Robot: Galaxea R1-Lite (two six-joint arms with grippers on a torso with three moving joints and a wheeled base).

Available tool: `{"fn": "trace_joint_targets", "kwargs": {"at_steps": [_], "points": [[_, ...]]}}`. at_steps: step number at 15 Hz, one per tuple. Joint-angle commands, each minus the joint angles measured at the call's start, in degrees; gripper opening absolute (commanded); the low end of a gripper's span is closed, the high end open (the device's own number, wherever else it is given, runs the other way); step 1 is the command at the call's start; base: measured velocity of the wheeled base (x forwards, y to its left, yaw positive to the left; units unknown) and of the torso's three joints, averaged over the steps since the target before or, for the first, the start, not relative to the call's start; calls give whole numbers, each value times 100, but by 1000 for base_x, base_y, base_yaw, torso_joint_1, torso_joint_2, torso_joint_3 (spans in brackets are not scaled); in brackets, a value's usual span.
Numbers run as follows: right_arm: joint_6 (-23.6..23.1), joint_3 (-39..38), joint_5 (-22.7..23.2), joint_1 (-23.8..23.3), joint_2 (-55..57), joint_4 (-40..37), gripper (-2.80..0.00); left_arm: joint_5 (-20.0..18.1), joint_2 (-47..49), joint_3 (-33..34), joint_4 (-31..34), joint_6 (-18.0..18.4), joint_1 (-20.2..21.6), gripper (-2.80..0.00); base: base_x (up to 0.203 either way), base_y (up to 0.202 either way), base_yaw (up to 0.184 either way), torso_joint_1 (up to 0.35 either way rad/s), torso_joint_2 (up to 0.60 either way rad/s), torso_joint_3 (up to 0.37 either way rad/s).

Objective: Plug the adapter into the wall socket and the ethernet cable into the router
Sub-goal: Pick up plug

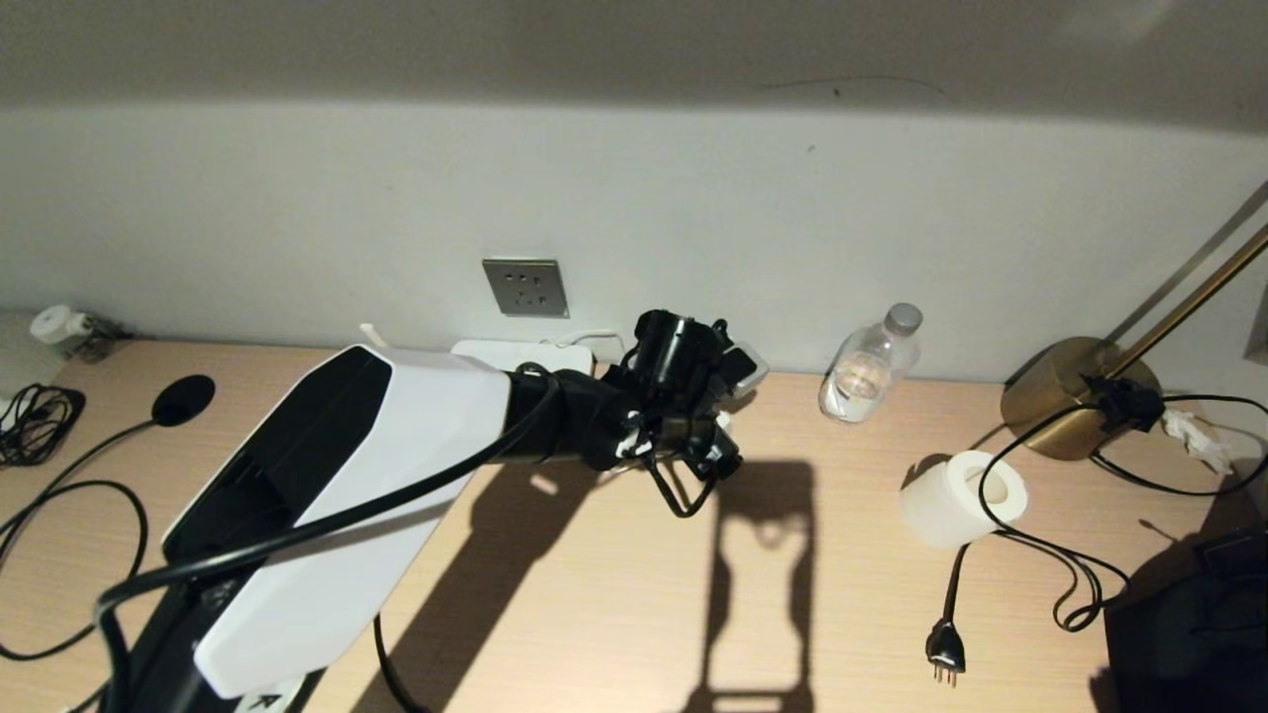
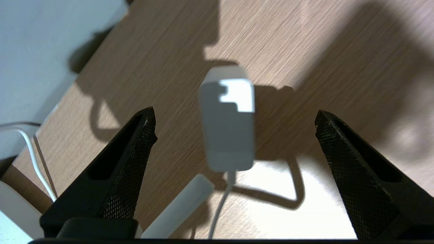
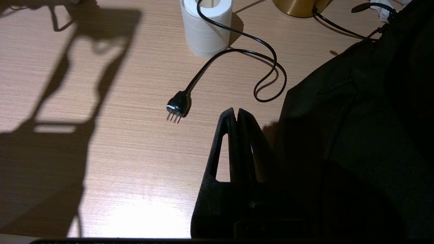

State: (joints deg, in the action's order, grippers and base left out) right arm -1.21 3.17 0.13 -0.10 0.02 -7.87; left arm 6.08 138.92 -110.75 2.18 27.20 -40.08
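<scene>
I will next grab the white adapter with my left gripper by its long sides near the cord, to plug it into the wall socket.
The white adapter (image 2: 229,125) lies on the wooden desk, its thin white cord (image 2: 220,206) trailing back toward my wrist. My left gripper (image 2: 234,113) is open and straddles it, with both black fingers well clear of its sides. In the head view the left arm reaches to the back of the desk, the adapter (image 1: 750,368) just past it. The grey wall socket (image 1: 525,287) is on the wall above the router (image 1: 495,354), which the arm mostly covers. One white antenna (image 2: 179,206) shows beside the cord. The ethernet cable is out of view. My right gripper (image 3: 237,110) is shut and empty.
A water bottle (image 1: 872,366), a toilet roll (image 1: 961,498), a brass lamp base (image 1: 1075,396) and a black three-pin plug (image 1: 944,651) sit on the right. A black bag (image 3: 356,135) lies next to the right gripper. A black cord ending in a disc (image 1: 183,399) lies at the left.
</scene>
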Motion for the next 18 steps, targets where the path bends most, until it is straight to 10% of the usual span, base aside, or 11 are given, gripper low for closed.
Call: {"fn": "trace_joint_targets", "kwargs": {"at_steps": [1,16,17,18], "points": [[-2,-1,4,1,6,-4,-280,-11,65,1,-7,14,89,0,0,0,0,0,0,0],[-2,-1,4,1,-2,-4,-280,-11,109,-8,-77,66,79,0,0,0,0,0,0,0],[-2,-1,3,1,0,-4,-280,15,109,-8,-77,66,79,-280,0,0,0,0,0,0],[-2,-1,4,0,4,-4,-280,33,109,-8,-77,66,79,-280,0,0,0,0,0,0]]}}
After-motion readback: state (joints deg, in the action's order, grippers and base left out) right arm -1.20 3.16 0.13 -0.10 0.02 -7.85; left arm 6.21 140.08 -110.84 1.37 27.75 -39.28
